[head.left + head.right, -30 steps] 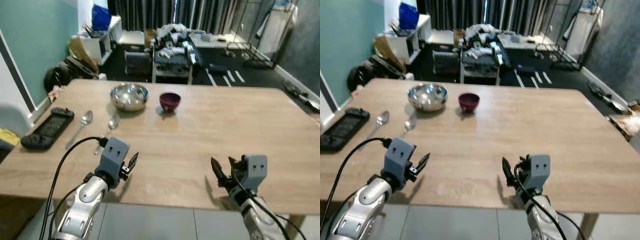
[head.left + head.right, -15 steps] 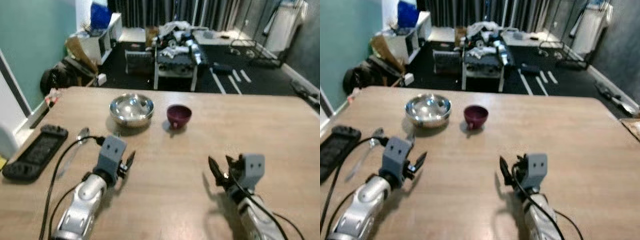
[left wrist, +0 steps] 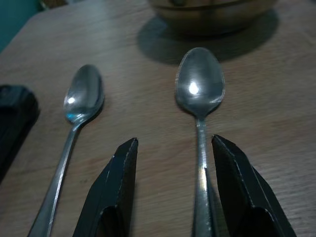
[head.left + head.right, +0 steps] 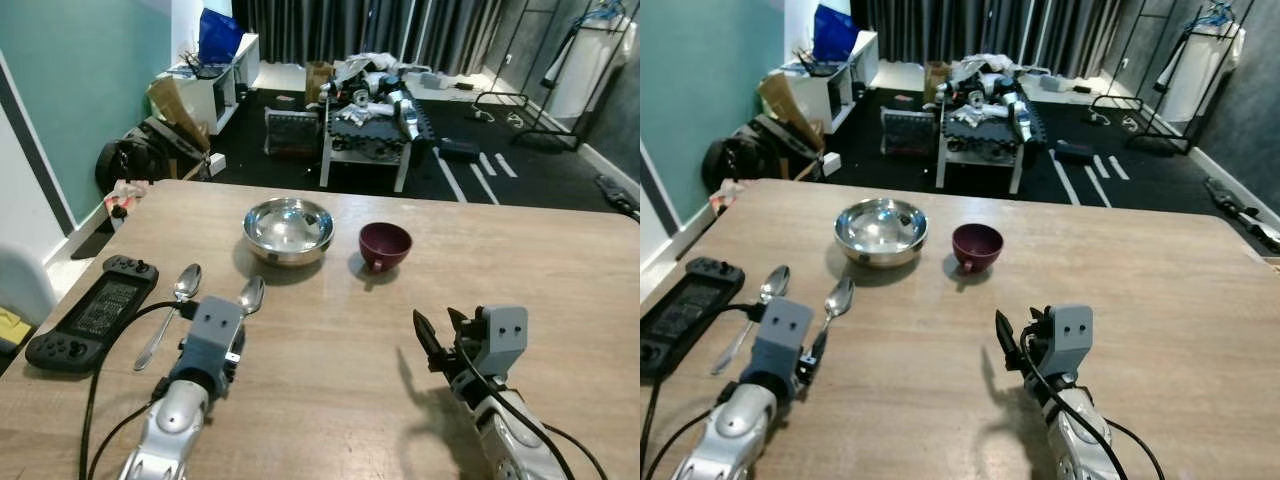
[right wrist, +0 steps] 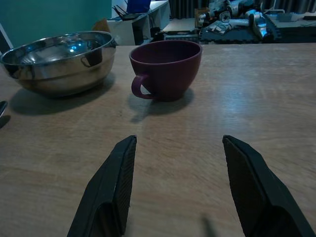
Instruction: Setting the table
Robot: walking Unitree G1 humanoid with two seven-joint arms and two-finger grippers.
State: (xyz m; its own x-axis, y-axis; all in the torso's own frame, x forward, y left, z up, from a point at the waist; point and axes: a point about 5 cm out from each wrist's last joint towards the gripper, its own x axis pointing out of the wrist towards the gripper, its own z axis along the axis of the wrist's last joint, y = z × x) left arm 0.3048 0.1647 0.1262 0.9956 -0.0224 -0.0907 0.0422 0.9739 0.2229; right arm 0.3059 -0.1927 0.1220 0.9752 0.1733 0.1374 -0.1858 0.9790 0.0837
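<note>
The steel spoon has a broad bowl on top of a long, thin handle, so the left gripper should next grab the spoon between its fingers by the handle just below the spoon's bowl [image 3: 202, 153].
On the wooden table [image 4: 560, 270] lie two steel spoons side by side: one [image 4: 172, 310] nearer the left edge, the other [image 4: 250, 296] just to its right. Behind them stand a steel bowl [image 4: 288, 228] and a maroon cup [image 4: 385, 244]. My left gripper [image 3: 170, 192] is open low over the table, with the handle of the right-hand spoon [image 3: 200, 94] between its fingers, close to one finger. My right gripper [image 5: 173, 187] is open above bare table, with the cup [image 5: 165, 69] straight ahead of it and apart from it.
A black game controller [image 4: 95, 312] lies near the table's left edge, beside the spoons. Beyond the far edge are a dark floor, a low table heaped with clutter [image 4: 370, 90] and a white shelf [image 4: 205, 85]. A black cable [image 4: 120, 340] trails from my left arm.
The camera has shifted, so the whole scene sits differently. My left gripper has moved forward to the right-hand spoon, whose handle is now between its fingers. The right gripper stays open.
</note>
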